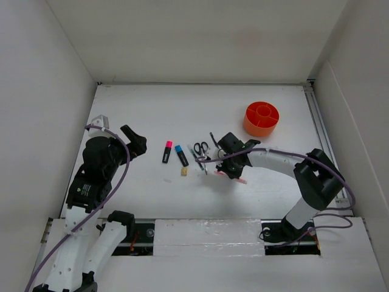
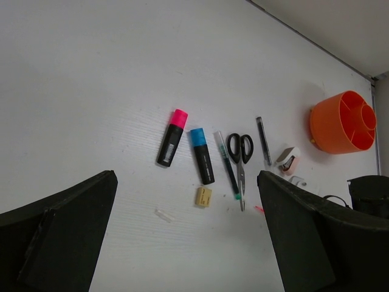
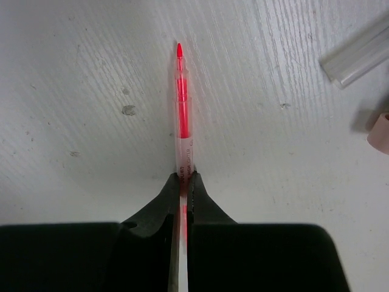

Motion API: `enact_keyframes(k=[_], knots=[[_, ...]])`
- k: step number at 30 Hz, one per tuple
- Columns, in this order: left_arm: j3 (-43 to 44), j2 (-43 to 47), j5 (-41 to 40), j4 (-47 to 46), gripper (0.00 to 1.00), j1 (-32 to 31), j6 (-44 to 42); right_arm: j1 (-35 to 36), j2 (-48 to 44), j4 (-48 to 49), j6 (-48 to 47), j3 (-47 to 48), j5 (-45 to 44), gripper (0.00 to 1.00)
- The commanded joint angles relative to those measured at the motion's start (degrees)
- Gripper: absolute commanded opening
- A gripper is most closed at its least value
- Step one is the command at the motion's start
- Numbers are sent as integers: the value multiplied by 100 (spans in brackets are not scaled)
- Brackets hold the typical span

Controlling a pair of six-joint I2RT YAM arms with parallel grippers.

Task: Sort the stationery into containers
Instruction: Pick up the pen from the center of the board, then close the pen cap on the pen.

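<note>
I am pinching the pink pen's body from both sides with my right gripper's fingers, so the pen would come off the table with them if I lifted now.
My right gripper [image 3: 186, 182] is shut on a thin pink pen [image 3: 182, 115], low over the white table; in the top view [image 1: 226, 172] the pen [image 1: 236, 178] sticks out beside it. My left gripper [image 1: 135, 141] is open and empty, left of the items, its fingers [image 2: 61, 231] wide apart. On the table lie a pink-capped highlighter [image 2: 172, 137], a blue-capped highlighter [image 2: 202, 156], black-handled scissors [image 2: 240, 159], a green-tipped pen [image 2: 227, 165], a dark pen [image 2: 262, 140] and a yellowish eraser [image 2: 203, 196]. The orange organiser [image 1: 261, 118] stands at the back right.
A small white-and-pink item [image 2: 288, 159] lies right of the dark pen. A clear cap [image 2: 164, 215] lies near the eraser. A clear tube [image 3: 355, 58] lies right of the held pen. White walls enclose the table [image 1: 182, 109] on three sides.
</note>
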State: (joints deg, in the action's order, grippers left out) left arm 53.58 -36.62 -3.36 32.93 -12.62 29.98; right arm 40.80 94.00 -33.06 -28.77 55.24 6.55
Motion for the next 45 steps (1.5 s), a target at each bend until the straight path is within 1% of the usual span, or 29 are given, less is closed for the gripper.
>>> enact_keyframes(k=[1,3,4,7,9,10,11,12,13,15,17,18,19,20,21,22,24,26,27,31,32,33,34,35,36,37,39,42,45], knots=[[64,32,-139,-85,100,41,25,-54,-240,-595,56,398,161,0],[65,32,-209,-32,100,41,26,-54,-442,-877,257,592,242,0],[65,-20,-279,20,100,41,78,-54,-705,-930,424,662,120,0],[117,-20,-332,21,100,41,131,199,-1154,-930,697,768,-294,0],[117,-73,-237,21,100,41,131,332,-1515,-791,1328,830,-565,0],[117,-73,-166,21,100,41,131,333,-1568,-790,1383,1030,-567,0],[117,-186,-113,21,100,41,210,437,-1569,-738,1549,1111,-680,0],[178,-257,-113,21,100,41,280,490,-1621,-676,1977,1198,-907,0],[179,-336,53,21,100,41,350,543,-1552,-676,2120,1304,-1345,0],[179,-581,238,21,100,41,596,596,-1315,-676,2445,1673,-1760,0],[4,-636,616,-145,100,-12,833,649,-1147,-745,2754,1988,-1920,0],[-197,-697,617,-242,100,-117,1217,736,-1094,-746,2824,1990,-1981,0],[-251,-697,565,-243,100,-213,1456,789,-1094,-676,2877,2051,-2034,0],[-304,-758,286,-243,100,-301,1676,850,-1094,-606,2973,2052,-2313,0],[-357,-759,196,-173,100,-302,1870,903,-1094,-536,3087,2052,-2498,0],[-479,-759,134,-120,100,-302,2211,904,-1207,-474,3402,2052,-2674,0],[-542,-759,-164,38,100,-302,2520,904,-1383,-272,3685,2000,-3139,0],[-717,-820,-437,257,100,-302,2950,904,-1733,17,3686,1842,-3142,0],[-805,-820,-725,258,100,-302,3066,904,-1849,88,3686,1780,-3090,0],[-1104,-1433,-1087,127,100,-302,3146,904,-2271,256,3686,1595,-3264,0],[-930,-1949,-1175,126,100,-302,3094,904,-2272,256,3686,1595,-3265,0],[-746,-2215,-1255,257,100,-302,3015,904,-2350,256,3686,1595,-3265,0],[-492,-2479,-1595,389,100,-302,2962,904,-2412,256,3686,1595,-3265,0],[-193,-2725,-1850,581,100,-302,2961,904,-2412,256,3747,1595,-3265,0],[358,-3128,-2036,914,100,-302,2961,904,-2464,256,3748,1595,-3213,0],[581,-3288,-2151,1065,100,-302,2883,904,-2465,256,3748,1647,-3212,0],[977,-3552,-2082,1251,100,-188,2743,904,-2517,125,3748,1709,-3264,0],[979,-3501,-1783,1251,100,-188,2742,904,-2579,-8,3748,1771,-3265,0],[847,-3080,-1344,970,100,-22,2803,904,-2755,-8,3748,1710,-3265,0]])
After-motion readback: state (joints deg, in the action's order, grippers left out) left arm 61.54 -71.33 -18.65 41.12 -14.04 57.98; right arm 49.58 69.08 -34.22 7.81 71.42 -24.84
